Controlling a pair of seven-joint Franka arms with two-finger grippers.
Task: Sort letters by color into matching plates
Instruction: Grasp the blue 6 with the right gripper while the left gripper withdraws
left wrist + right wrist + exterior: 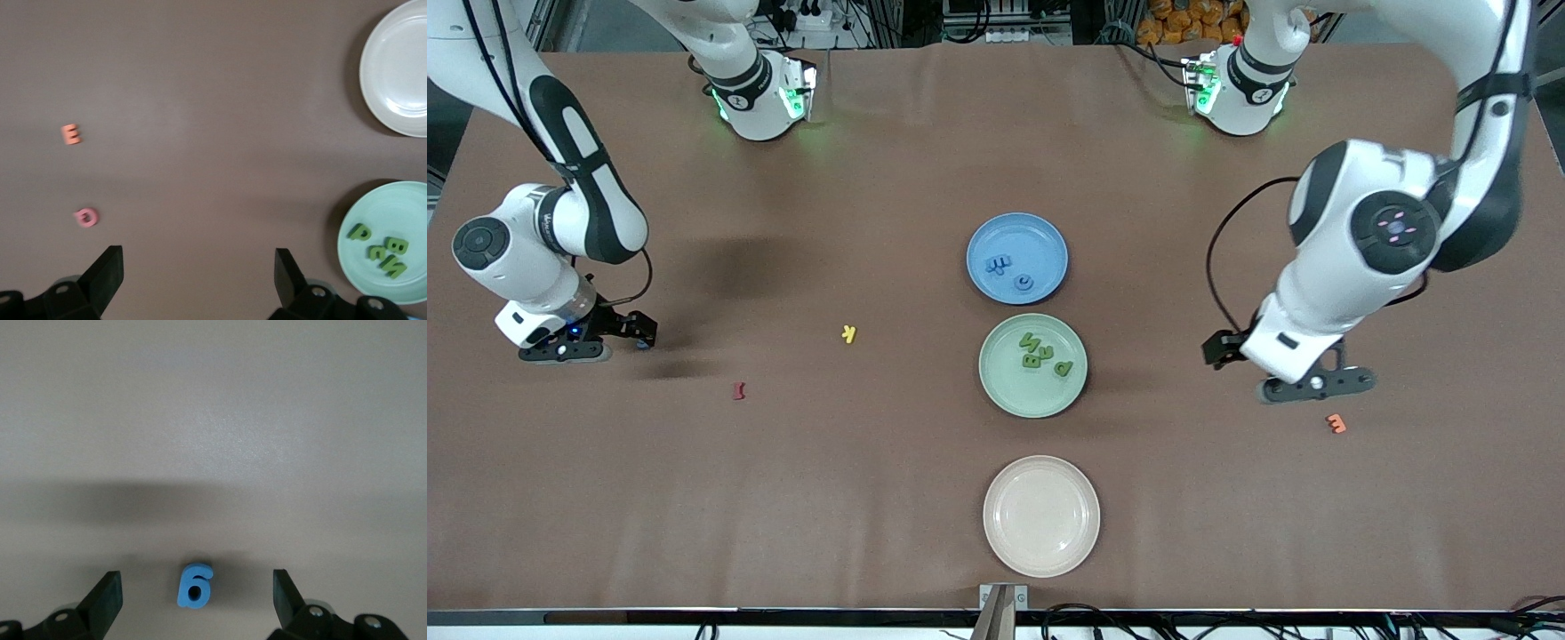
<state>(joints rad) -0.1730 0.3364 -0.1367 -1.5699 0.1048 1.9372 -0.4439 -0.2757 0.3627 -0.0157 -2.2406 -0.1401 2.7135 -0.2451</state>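
I will sort the blue piece shaped like a 6 onto the blue plate, so I will next grab its round loop (194,593) with my right gripper.
The blue plate (978,238) holds blue letters (1000,264). Beside it, nearer the front camera, the mint green plate (1005,388) holds several green letters (1035,359), which also lie in the green plate (407,207) of the left wrist view. One blue piece shaped like a 6 (194,587) lies on the table toward the right arm's end. My right gripper (197,577) hangs low over it, open, with a finger on either side and apart from it. My left gripper (199,267) is open over bare table beside the green plate, holding nothing.
A cream-white plate (1040,517) sits nearest the front camera. A yellow letter (849,333) and a red letter (738,390) lie between the right gripper and the plates. An orange letter (1336,424) and a pink letter (87,217) lie by the left gripper.
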